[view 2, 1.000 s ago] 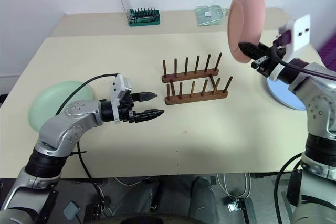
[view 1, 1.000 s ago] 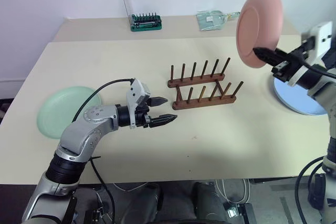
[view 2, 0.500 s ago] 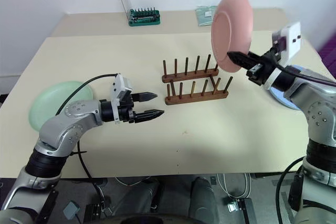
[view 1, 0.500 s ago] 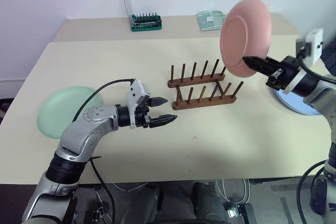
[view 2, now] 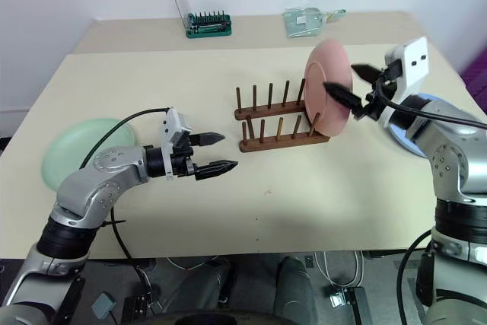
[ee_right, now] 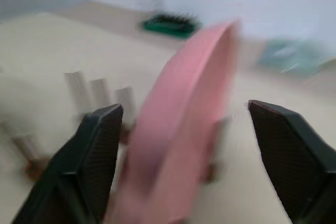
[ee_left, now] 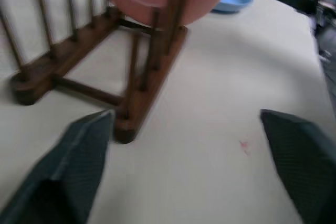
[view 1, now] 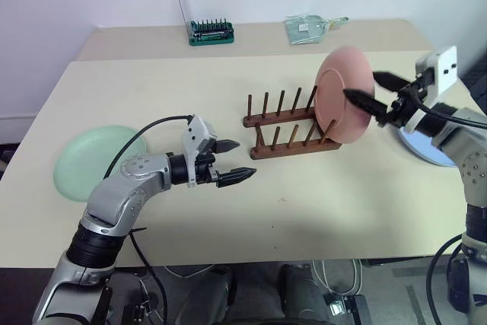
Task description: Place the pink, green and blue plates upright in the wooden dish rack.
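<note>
The green plate is to stand upright in the wooden dish rack, so my left gripper will next grab it by its rim [view 1: 59, 164].
The pink plate [view 1: 342, 90] stands upright with its lower edge among the pegs at the right end of the wooden dish rack [view 1: 283, 148]. My right gripper [view 1: 373, 89] is open, one finger on each side of the plate's rim; the plate [ee_right: 178, 129] shows blurred between them. The green plate [view 1: 93, 159] lies flat at the table's left. The blue plate [view 1: 423, 150] lies flat at the right, partly hidden under my right arm. My left gripper [view 1: 245, 159] hovers open and empty left of the rack, pointing at it; its fingers [ee_left: 79, 156] frame the rack's near end [ee_left: 131, 108].
A green-based tool case [view 1: 211, 33] with a raised clear lid and a clear packet [view 1: 308, 28] sit on the back table. Bare tabletop [view 1: 319, 203] lies in front of the rack.
My right gripper has come down and left with the pink plate, set it into the rack's right end and opened. My left gripper's fingers have spread a little wider.
</note>
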Tool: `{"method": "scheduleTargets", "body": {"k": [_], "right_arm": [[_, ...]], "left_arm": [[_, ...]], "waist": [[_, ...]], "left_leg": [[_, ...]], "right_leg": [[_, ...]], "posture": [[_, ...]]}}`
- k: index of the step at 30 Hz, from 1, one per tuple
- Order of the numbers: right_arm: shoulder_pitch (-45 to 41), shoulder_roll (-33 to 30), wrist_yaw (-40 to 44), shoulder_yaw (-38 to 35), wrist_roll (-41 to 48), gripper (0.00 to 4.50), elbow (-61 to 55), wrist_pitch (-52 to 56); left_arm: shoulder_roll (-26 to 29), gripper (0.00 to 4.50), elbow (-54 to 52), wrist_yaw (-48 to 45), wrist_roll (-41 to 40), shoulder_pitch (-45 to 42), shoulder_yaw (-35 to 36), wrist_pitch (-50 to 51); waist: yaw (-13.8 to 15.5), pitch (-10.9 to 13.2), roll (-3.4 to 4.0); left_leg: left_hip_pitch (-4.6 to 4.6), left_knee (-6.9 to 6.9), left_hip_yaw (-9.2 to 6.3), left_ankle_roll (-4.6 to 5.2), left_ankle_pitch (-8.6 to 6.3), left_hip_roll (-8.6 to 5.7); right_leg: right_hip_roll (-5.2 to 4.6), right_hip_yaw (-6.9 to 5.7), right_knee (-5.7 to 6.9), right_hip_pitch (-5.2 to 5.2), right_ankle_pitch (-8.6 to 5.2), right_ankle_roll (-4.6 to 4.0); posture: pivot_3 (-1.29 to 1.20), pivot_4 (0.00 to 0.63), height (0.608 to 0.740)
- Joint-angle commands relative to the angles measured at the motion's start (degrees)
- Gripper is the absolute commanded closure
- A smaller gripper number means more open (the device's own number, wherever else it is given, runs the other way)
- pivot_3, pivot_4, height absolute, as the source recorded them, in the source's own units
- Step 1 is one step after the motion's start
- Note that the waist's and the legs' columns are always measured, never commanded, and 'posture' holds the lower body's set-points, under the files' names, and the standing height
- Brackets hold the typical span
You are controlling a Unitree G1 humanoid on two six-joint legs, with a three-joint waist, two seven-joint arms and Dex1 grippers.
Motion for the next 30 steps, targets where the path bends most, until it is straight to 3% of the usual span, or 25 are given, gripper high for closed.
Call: {"method": "scheduleTargets", "body": {"k": [1,7,13,21,28,30], "right_arm": [[-4.67,-3.30,-0.74,-1.41,-4.38,0.88,-1.77,-6.86],[-10.34,-1.17,7.08,5.58,2.39,0.88,-13.07,-3.80],[-8.64,2.75,12.70,15.10,6.32,0.88,-19.91,-0.49],[-6.18,7.88,13.55,19.87,2.96,0.88,-17.15,-2.65],[-5.29,8.15,14.59,20.24,0.62,0.88,-16.19,-3.68],[-4.97,8.34,14.28,20.15,0.13,0.88,-16.57,-3.77]], "left_arm": [[-2.32,0.05,-2.53,8.05,-2.06,0.89,9.51,0.03],[-4.76,0.05,-0.67,33.59,-1.34,0.45,33.29,1.94],[-3.17,0.05,-0.22,43.24,-5.10,6.05,49.82,6.51],[-9.44,0.05,-4.41,45.85,-15.00,19.12,58.57,9.91],[-11.66,0.05,-0.93,46.82,-16.74,22.94,56.49,9.64],[-11.66,0.57,0.66,47.44,-15.86,22.30,54.88,9.45]], "waist": [[-0.04,0.01,0.01],[-1.58,0.01,0.00],[-1.50,0.00,-0.06],[-0.61,-0.03,-0.13],[0.02,-0.04,-0.15],[0.09,-0.04,-0.15]], "left_leg": [[-0.01,0.00,0.00,0.00,0.00,0.00],[0.02,-0.07,0.08,-0.14,-0.07,0.21],[0.03,0.02,0.18,0.00,-0.19,0.16],[0.07,0.14,0.23,-0.02,-0.23,0.17],[0.11,0.14,0.30,-0.03,-0.24,0.20],[0.11,0.13,0.30,-0.03,-0.24,0.20]], "right_leg": [[0.01,0.00,0.01,-0.02,0.00,0.00],[0.11,-0.01,0.03,-0.13,0.01,-0.02],[0.06,-0.01,0.01,-0.10,0.01,-0.01],[0.06,-0.03,0.06,-0.05,0.04,-0.07],[0.07,-0.02,0.08,-0.06,0.04,-0.08],[0.07,-0.02,0.09,-0.07,0.04,-0.08]], "posture": [[0.00,0.150,0.740],[0.00,0.150,0.740],[0.00,0.150,0.740],[0.00,0.150,0.740],[0.00,0.150,0.740],[0.00,0.150,0.740]]}}
